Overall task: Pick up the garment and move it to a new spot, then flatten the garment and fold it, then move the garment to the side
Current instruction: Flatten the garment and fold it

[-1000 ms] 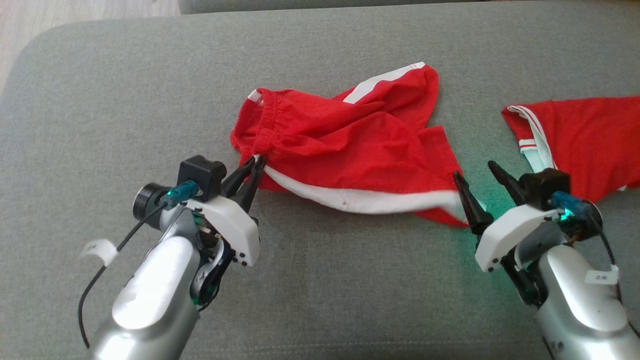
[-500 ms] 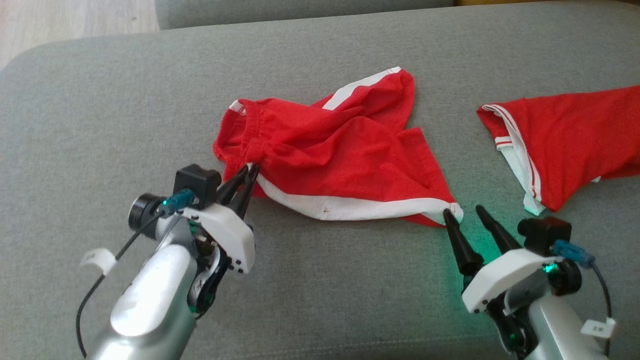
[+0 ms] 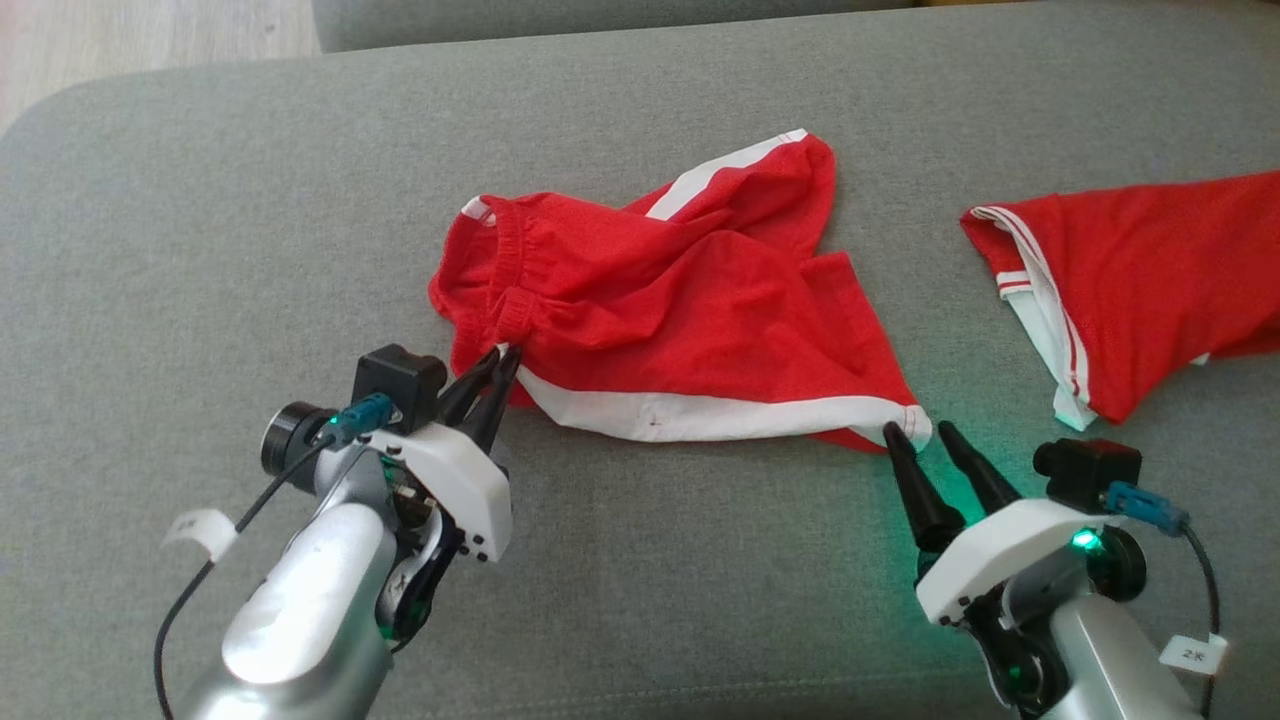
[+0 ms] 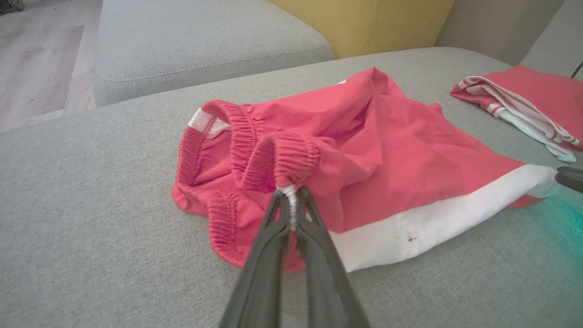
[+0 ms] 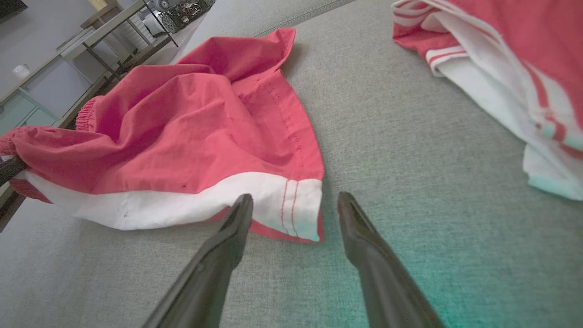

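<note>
My right gripper is to pick up the shorts next by the striped hem corner (image 3: 914,426). The corner's edge lifts off the cushion, while the red cloth (image 3: 732,312) lies slack.
The garment (image 3: 680,320) is a pair of red shorts with white side stripes, lying crumpled on the grey sofa cushion (image 3: 200,250). My left gripper (image 3: 500,358) is shut on the garment's elastic waistband corner; in the left wrist view its fingers (image 4: 291,214) pinch the white stripe end on the waistband (image 4: 291,157). My right gripper (image 3: 915,432) stands open at the garment's lower right hem corner (image 5: 300,205). In the right wrist view the white corner lies between its two fingertips (image 5: 294,200), and the fingers stand apart from the cloth.
A second red garment with white trim (image 3: 1130,290) lies on the cushion at the right. Another grey cushion (image 4: 205,41) and a yellow one (image 4: 364,18) sit behind. Wooden floor (image 3: 150,30) shows beyond the cushion's far left edge.
The camera has shifted. My right gripper pulled back toward me to the garment's hem corner and its fingers have narrowed a little. The left gripper keeps its hold.
</note>
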You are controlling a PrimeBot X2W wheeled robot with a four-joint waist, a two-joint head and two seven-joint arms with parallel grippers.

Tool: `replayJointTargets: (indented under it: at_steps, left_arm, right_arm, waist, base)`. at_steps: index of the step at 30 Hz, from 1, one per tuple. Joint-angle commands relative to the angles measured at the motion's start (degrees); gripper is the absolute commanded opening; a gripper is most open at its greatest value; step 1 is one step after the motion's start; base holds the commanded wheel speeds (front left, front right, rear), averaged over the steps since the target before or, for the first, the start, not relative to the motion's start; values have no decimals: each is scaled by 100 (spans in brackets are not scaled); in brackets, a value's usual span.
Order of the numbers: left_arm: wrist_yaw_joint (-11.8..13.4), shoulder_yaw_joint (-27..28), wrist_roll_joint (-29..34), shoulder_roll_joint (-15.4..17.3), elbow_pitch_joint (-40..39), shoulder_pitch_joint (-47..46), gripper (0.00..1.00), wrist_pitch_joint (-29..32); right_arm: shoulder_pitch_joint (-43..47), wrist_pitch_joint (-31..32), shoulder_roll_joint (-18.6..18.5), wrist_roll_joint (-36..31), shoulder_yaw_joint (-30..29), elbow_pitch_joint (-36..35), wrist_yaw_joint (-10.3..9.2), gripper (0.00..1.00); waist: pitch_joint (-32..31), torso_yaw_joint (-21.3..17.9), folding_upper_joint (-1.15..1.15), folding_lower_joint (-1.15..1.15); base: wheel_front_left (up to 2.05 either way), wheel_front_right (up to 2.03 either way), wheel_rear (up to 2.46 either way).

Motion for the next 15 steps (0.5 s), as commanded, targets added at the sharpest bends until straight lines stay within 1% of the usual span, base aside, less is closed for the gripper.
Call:
replayJointTargets:
  at_steps: [1, 11, 15]
  left_arm:
    - [30, 210, -32, 151, -191, -325, 0, -19]
    - [49, 195, -78, 186, -173, -343, 0, -37]
    - [60, 212, -131, 191, -214, -318, 0, -72]
  right_arm:
    - [-223, 18, -3, 48, 148, -156, -4, 0]
    - [-331, -90, -153, 73, 253, -182, -4, 0]
    - [-452, -399, -367, -284, 311, -384, -4, 0]
  waist:
    - [9, 12, 0, 0]
    - [-32, 47, 0, 0]
    - [-135, 62, 0, 0]
  base:
    - [0, 0, 0]
    - [0, 0, 0]
    - [0, 0, 0]
